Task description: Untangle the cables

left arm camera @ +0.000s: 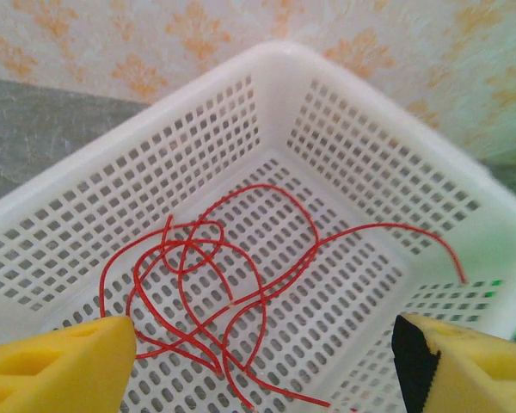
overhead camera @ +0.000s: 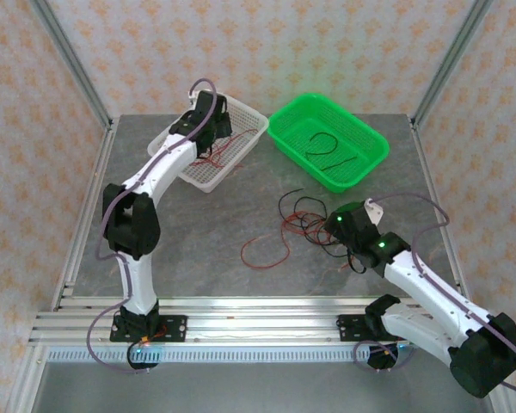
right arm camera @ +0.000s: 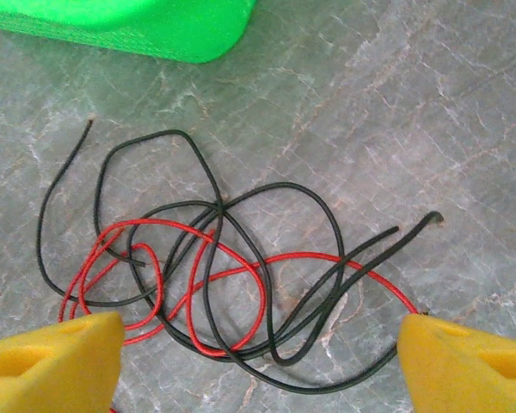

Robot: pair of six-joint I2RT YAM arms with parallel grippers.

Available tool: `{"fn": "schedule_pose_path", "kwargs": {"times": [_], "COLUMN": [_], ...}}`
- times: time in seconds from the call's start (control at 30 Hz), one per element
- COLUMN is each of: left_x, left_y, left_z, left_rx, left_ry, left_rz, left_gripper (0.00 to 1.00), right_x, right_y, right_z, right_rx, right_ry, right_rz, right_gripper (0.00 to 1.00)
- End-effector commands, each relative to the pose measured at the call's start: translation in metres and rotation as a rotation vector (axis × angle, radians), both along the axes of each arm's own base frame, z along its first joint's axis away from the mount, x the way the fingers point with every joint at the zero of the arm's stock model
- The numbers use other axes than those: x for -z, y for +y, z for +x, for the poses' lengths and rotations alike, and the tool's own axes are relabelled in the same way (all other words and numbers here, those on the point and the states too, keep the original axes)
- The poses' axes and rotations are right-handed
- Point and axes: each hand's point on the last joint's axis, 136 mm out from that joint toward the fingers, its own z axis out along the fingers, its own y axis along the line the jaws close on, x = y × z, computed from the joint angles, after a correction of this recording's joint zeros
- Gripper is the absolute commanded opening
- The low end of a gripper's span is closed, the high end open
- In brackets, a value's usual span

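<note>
I should grab the black cable next with my right gripper, just behind its bent loose end (right arm camera: 420,229). Then I can pull it out and untangle it.
Red cables (left arm camera: 198,258) lie curled on the floor of a white perforated basket (left arm camera: 275,77). My left gripper (left arm camera: 265,353) hangs open above them with nothing between its yellow fingers (left arm camera: 60,366); from above, the left gripper (overhead camera: 208,120) hovers over the white basket (overhead camera: 208,184). On the table, black cables (right arm camera: 215,189) and red cables (right arm camera: 260,288) are interlaced in one tangle (overhead camera: 305,219). My right gripper (right arm camera: 260,344) stands open just above that tangle, its fingers to either side of it and holding nothing. In the top view the right gripper (overhead camera: 331,225) sits at the tangle's right edge.
A green basket (overhead camera: 374,155) at the back right holds a black cable (overhead camera: 327,146); its corner (right arm camera: 155,26) shows beyond the tangle. A loose red cable loop (overhead camera: 267,249) lies on the grey marbled table left of the tangle. Metal frame posts bound the table.
</note>
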Motion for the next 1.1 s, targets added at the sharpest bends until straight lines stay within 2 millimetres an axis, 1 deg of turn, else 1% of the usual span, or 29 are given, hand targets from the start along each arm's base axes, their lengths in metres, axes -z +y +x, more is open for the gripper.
{"fn": "schedule_pose_path", "kwargs": {"times": [0.0,0.07,0.13,0.23,0.33,0.5,0.6,0.77,1.0,1.07], "left_x": [-0.034,-0.048,-0.060,-0.073,-0.081,-0.084,-0.082,-0.081,-0.079,-0.079], "left_y": [-0.010,-0.018,-0.030,-0.048,-0.064,-0.078,-0.080,-0.076,-0.068,-0.066], "left_z": [-0.016,-0.023,-0.032,-0.048,-0.065,-0.089,-0.100,-0.115,-0.132,-0.135], "left_rx": [0.064,0.098,0.147,0.203,0.247,0.292,0.300,0.299,0.295,0.290], "left_ry": [-0.044,-0.061,-0.073,-0.088,-0.108,-0.132,-0.138,-0.143,-0.145,-0.147], "left_rz": [-0.024,-0.050,-0.093,-0.123,-0.142,-0.184,-0.189,-0.184,-0.177,-0.175], "left_gripper": [0.81,0.81,0.81,0.81,0.81,0.81,0.81,0.81,0.81,0.81], "right_x": [0.016,0.022,0.028,0.035,0.042,0.052,0.054,0.052,0.059,0.058], "right_y": [-0.009,-0.009,-0.009,-0.009,-0.005,0.002,0.002,0.001,0.002,0.003], "right_z": [-0.011,-0.014,-0.016,-0.017,-0.013,-0.007,-0.002,0.005,0.007,0.009], "right_rx": [0.056,0.061,0.070,0.080,0.081,0.080,0.089,0.107,0.104,0.105], "right_ry": [0.057,0.077,0.094,0.110,0.114,0.117,0.108,0.083,0.092,0.088], "right_rz": [-0.001,0.005,0.007,0.007,0.019,0.045,0.040,0.028,0.021,0.019], "right_gripper": [0.82,0.81,0.80,0.78,0.75,0.68,0.62,0.50,0.45,0.40]}}
